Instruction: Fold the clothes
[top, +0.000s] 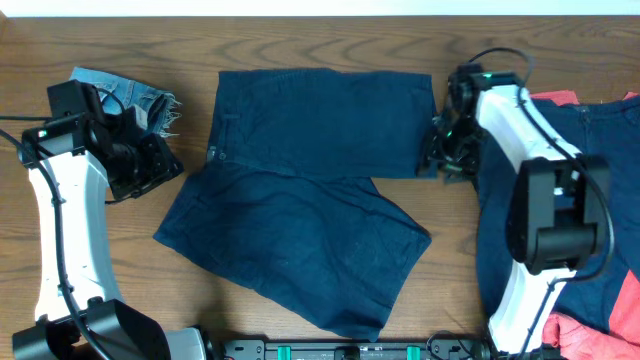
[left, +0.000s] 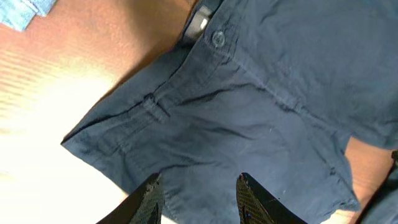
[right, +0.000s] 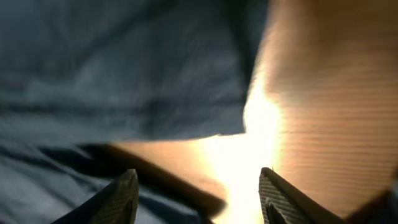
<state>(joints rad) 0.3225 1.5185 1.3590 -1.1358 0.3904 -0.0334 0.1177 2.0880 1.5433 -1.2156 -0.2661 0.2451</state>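
Observation:
The left gripper grabs the cloth beside the waistband of the dark navy shorts (top: 300, 200), near the button (top: 222, 155), next, to straighten them for folding.
Large dark navy shorts (top: 300, 200) lie spread in the middle of the table, with the upper part lying across the top. In the left wrist view their button and waistband (left: 217, 38) show. My left gripper (top: 168, 165) hangs at the shorts' left edge; it (left: 199, 186) is open over the navy cloth, with nothing between its fingers. At the right edge of the shorts' upper part, my right gripper (top: 440, 152) stands open (right: 199, 186) over bare wood and a navy hem (right: 124, 74), holding nothing.
Small light-blue frayed denim shorts (top: 130, 95) lie at the back left, behind the left arm. A second navy garment (top: 600, 200) covers the right side, with coral-red cloth (top: 555, 97) behind it and more at the front right (top: 575, 335).

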